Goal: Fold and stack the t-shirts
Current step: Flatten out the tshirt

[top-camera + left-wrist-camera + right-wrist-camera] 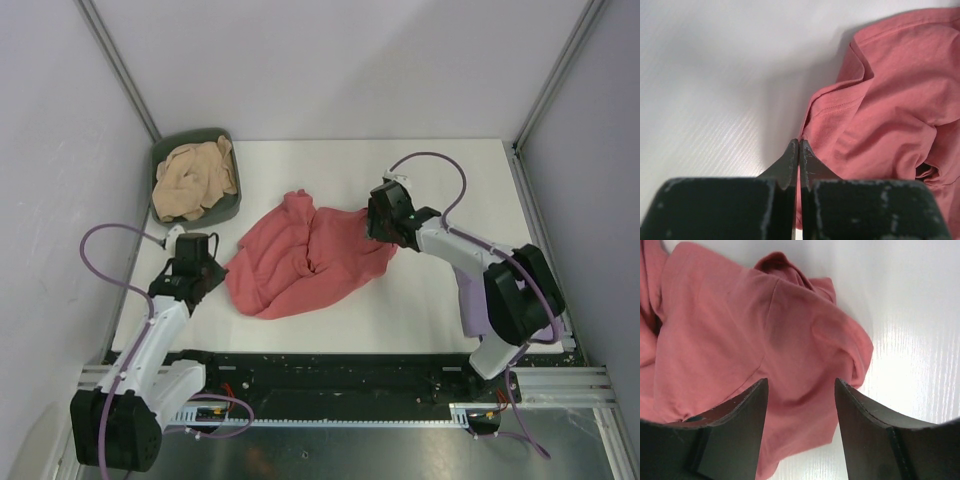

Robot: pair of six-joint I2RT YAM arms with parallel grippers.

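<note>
Next, my right gripper grabs the red t-shirt by its loose fold [376, 243] [807, 384] at the t-shirt's end opposite my left gripper. This spreads the t-shirt for folding.
A salmon-red t-shirt [305, 260] lies crumpled in the middle of the white table [450, 170]. My left gripper [208, 268] is shut on the shirt's left edge. In the left wrist view its tips [799, 142] meet right at a stitched hem of the red shirt [890, 100], with the cloth's edge pinched between them. My right gripper [383, 222] hovers open over the shirt's right end. The right wrist view shows its fingers [800, 382] spread above a loose fold of the red shirt [740, 330]. A tan-beige t-shirt [193, 180] sits bunched in the bin.
The dark green oval bin [236, 190] stands at the table's back left corner, close to the left arm. Grey walls and metal posts enclose the table on three sides. A black rail runs along the near edge by the arm bases.
</note>
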